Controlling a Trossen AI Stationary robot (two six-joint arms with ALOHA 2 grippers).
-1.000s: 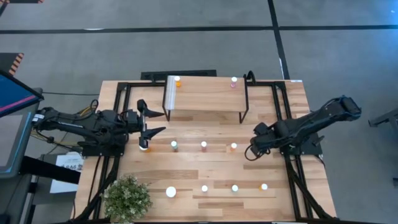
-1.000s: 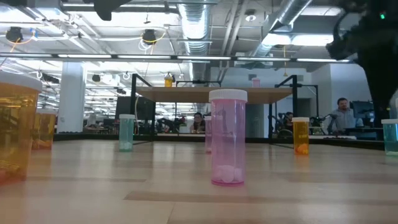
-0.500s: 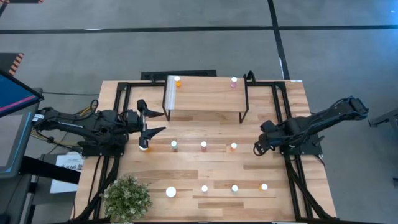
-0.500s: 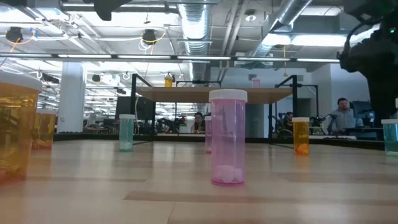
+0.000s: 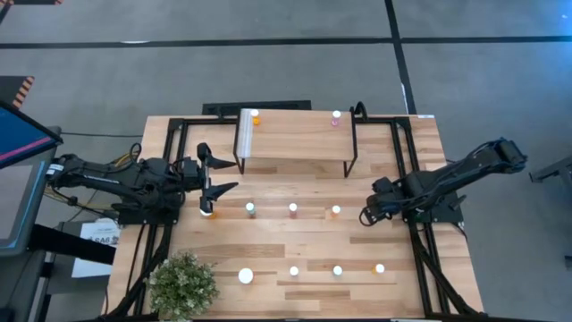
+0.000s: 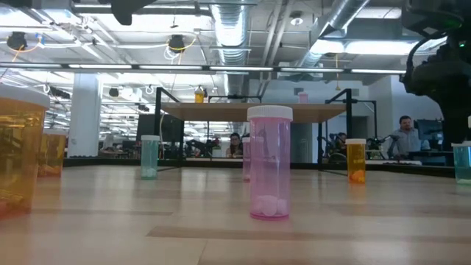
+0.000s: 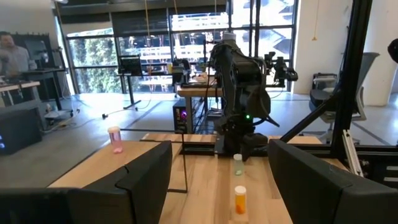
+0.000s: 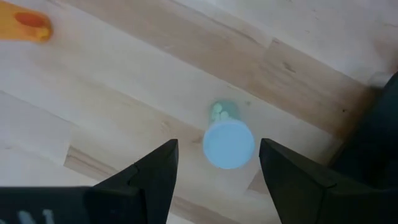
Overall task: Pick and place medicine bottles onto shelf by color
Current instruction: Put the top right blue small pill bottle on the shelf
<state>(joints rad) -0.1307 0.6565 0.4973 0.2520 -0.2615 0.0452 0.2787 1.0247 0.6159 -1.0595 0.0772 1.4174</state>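
My right gripper closes next, since its fingers are on either side of the white cap. Closing now would catch the green bottle.
The medicine bottles stand upright on their bases. An orange bottle and a pink bottle are on the shelf. On the table, an orange, a green, a pink and another orange bottle form a row. My right gripper points down, open, over a green bottle whose cap shows between its fingers, untouched. My left gripper hangs level and open at the table's left, holding nothing.
Several more bottles stand in a row near the front edge, among them a larger white-capped one and an orange one. A potted plant sits at the near left corner. Black frame rails run along both sides.
My right gripper has sunk toward the table over the green bottle and drifted slightly to the right, its wrist rolling a little; it stays open. The bottles have kept still.
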